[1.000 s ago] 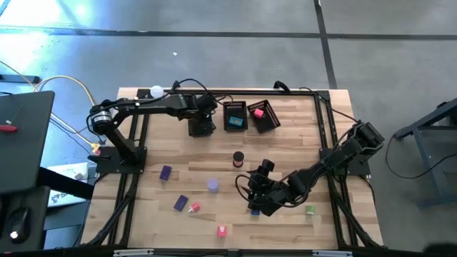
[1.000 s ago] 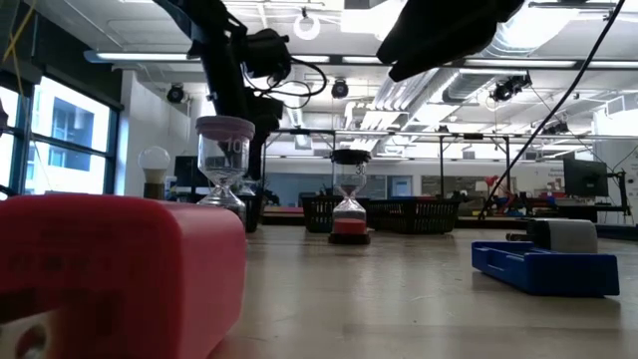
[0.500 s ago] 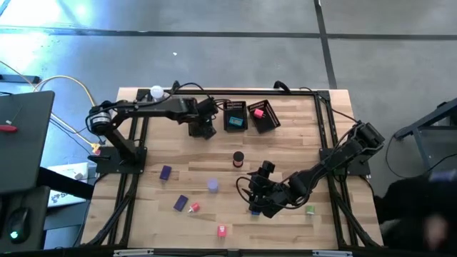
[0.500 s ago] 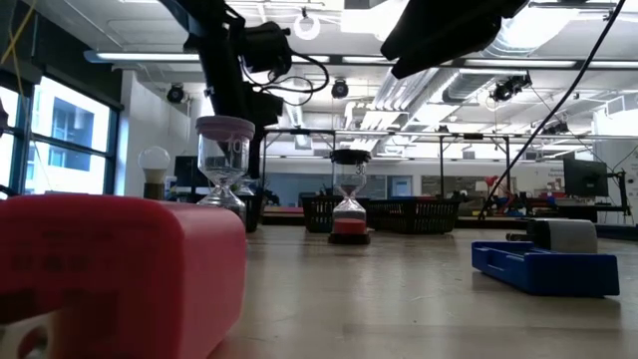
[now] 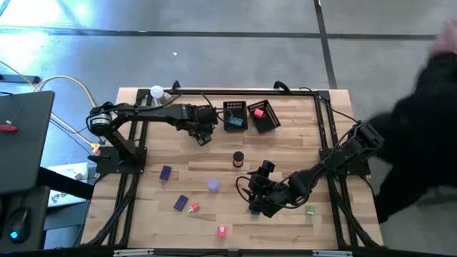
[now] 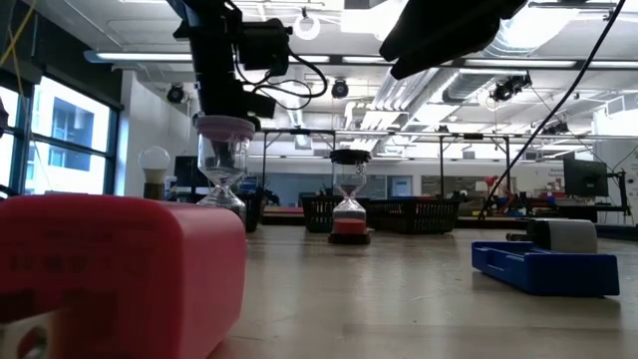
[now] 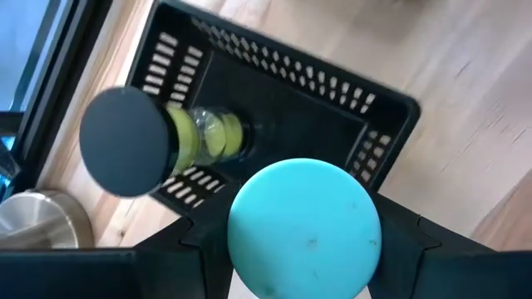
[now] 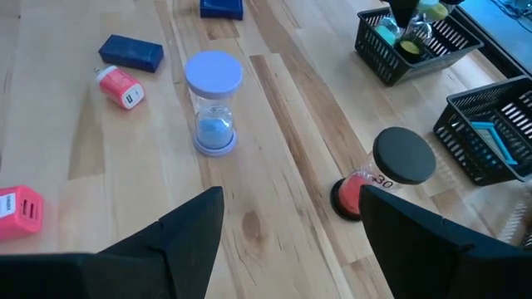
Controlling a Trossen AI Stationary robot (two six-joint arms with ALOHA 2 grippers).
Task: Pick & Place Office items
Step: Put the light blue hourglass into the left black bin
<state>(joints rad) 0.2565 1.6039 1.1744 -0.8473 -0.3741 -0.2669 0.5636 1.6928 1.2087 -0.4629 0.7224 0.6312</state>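
Observation:
My left gripper should keep holding the teal-capped piece (image 7: 304,228) and move about 4 cm across, over the opening of the leftmost basket, before letting go, because the piece's cap overlaps the basket's near rim (image 7: 202,202) in the wrist view.
My left gripper (image 5: 203,133) hovers over the leftmost black mesh basket (image 7: 283,100) at the table's far side, shut on a piece with a round teal cap (image 7: 303,228). A green-filled hourglass with a black cap (image 7: 125,141) stands upright in that basket. My right gripper (image 8: 291,249) is open and holds nothing, low over the table's near right part (image 5: 255,202). Ahead of it stand a purple-capped hourglass (image 8: 214,100) and a black-capped, red-filled one (image 8: 391,170). Small blocks lie scattered: purple (image 5: 166,172), blue (image 5: 181,203), red (image 5: 222,230), green (image 5: 310,209). My left gripper pinches the teal-capped piece between its two fingers (image 7: 166,249), one on each side of the round cap (image 7: 303,228). The fingers point down over the basket. The piece is lifted clear above the basket's opening; the cap hides its body.
Two more mesh baskets sit at the far edge, the middle one (image 5: 234,116) with a teal item, the right one (image 5: 263,116) with a pink item. A white ball on a metal base (image 5: 156,92) stands far left. A person in dark clothing (image 5: 428,121) is beside the table's right edge.
My left gripper has moved from the far edge toward the near edge and now covers the leftmost basket in the high view. My right arm has stayed put. A person has come into the high view at the right.

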